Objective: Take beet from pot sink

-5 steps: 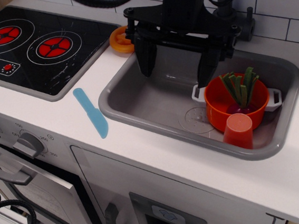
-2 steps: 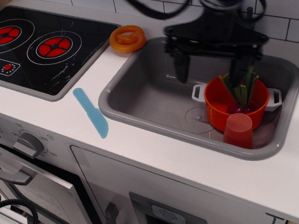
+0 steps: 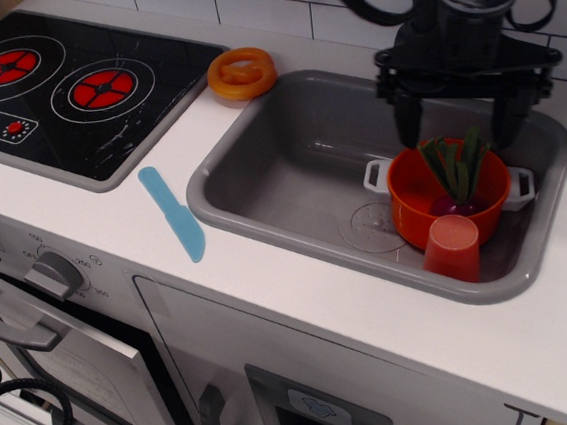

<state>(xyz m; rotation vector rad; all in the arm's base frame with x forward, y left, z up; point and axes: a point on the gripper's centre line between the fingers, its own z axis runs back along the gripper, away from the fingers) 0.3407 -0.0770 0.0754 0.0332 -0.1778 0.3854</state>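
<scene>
I will take the beet out of the orange pot (image 3: 414, 216) next, so my gripper will grab it by its green stalks.
The beet (image 3: 455, 199) sits in the orange pot (image 3: 414, 216), its magenta bulb low inside and its green stalks (image 3: 456, 167) sticking up. The pot has white side handles and stands at the right end of the grey sink (image 3: 261, 189). My black gripper (image 3: 458, 125) hangs open just above the pot. One finger (image 3: 408, 122) is over the pot's left rim and the other (image 3: 506, 119) over its right rim, with the stalks between and below them. It holds nothing.
A small orange-red cup (image 3: 452, 247) stands in the sink right in front of the pot. An orange ring toy (image 3: 241, 74) lies on the counter behind the sink's left corner. A blue toy knife (image 3: 173, 213) lies left of the sink. The stove (image 3: 60, 83) is at far left.
The gripper has moved right across the sink, from over its left half to directly above the pot and beet. It stays open. The pot, beet and cup have not moved.
</scene>
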